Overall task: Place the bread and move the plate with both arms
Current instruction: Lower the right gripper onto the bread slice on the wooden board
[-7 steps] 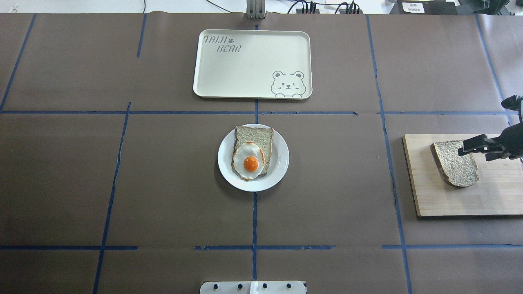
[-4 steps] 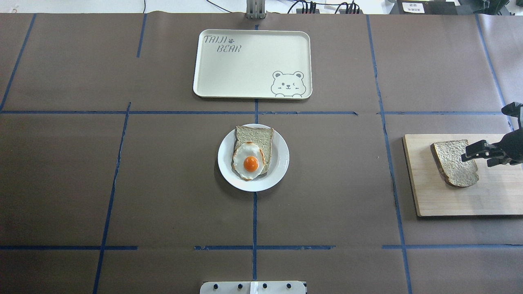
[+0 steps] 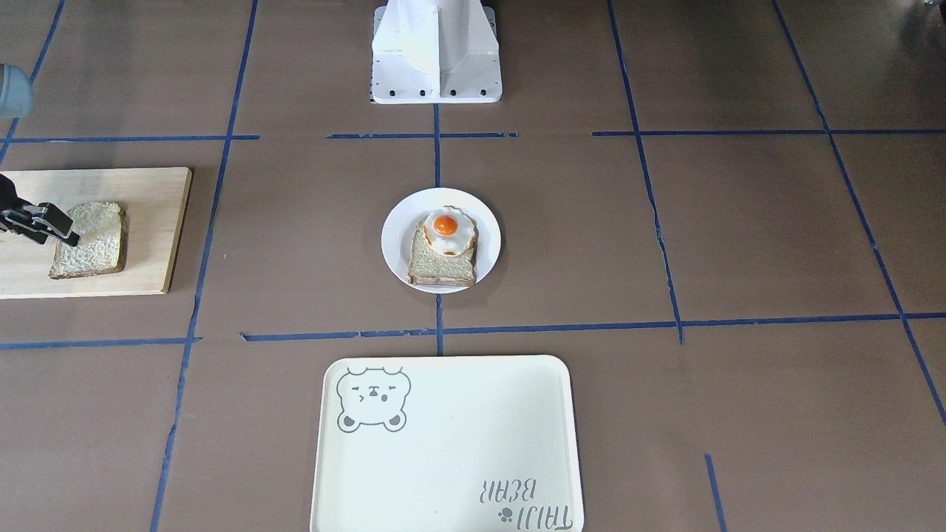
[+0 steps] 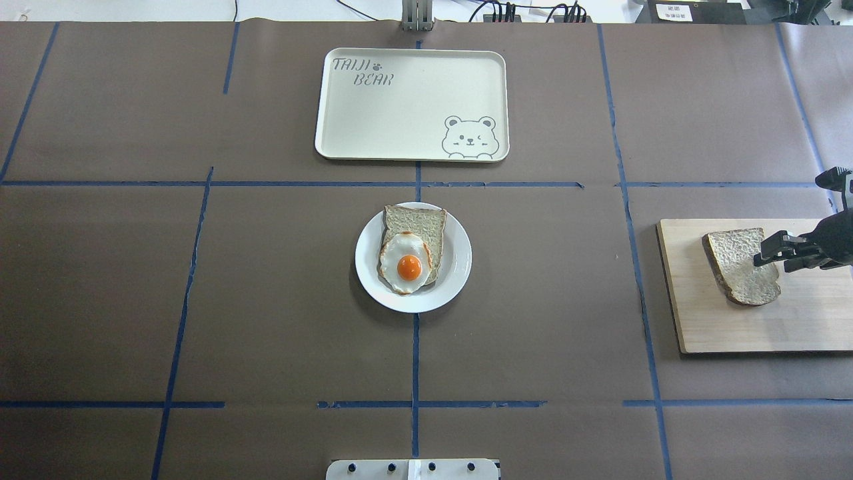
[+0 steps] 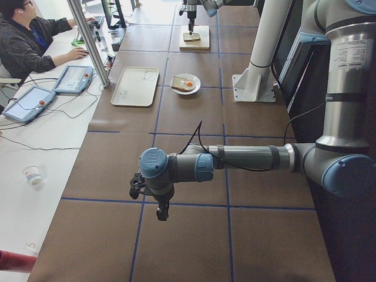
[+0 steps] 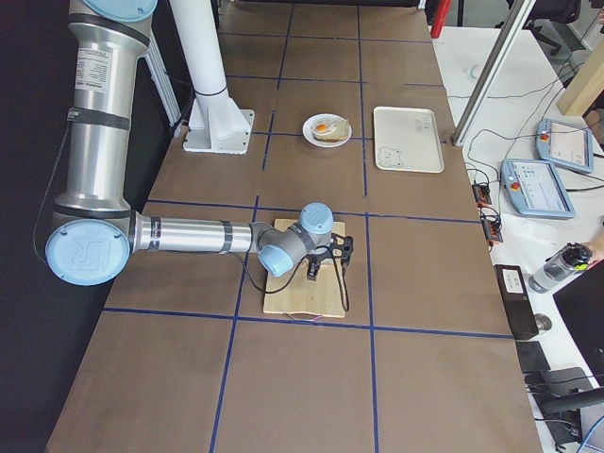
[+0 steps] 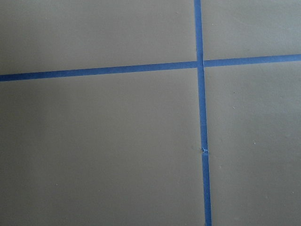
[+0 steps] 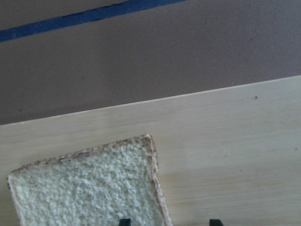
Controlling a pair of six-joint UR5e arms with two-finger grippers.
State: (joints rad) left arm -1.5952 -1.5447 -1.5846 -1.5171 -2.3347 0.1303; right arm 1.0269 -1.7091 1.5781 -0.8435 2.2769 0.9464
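Observation:
The robot's right gripper will next grab the bread by its crust edge (image 8: 162,205), to lay it over the fried egg on the plate.
The bare bread (image 4: 738,267) lies flat on a wooden cutting board (image 4: 800,320) at the right. My right gripper (image 4: 773,257) is open just above the bread's right edge. In the right wrist view its two fingertips (image 8: 124,221) straddle that edge of the bread (image 8: 84,188). It also shows in the front view (image 3: 60,227) beside the bread (image 3: 92,244). The white plate (image 4: 458,267) sits mid-table and holds a bread slice with a fried egg (image 4: 408,263). My left gripper (image 5: 161,212) hangs over bare table far to the left; I cannot tell if it is open.
A cream tray with a bear drawing (image 4: 400,113) lies beyond the plate. The white base block (image 3: 436,52) stands on the robot's side. Blue tape lines cross the brown table (image 7: 202,117). An operator sits at a side desk (image 5: 29,41).
My right gripper has drawn back slightly toward the view's right and come lower over the bread's right edge. The bread, plate and tray have not moved.

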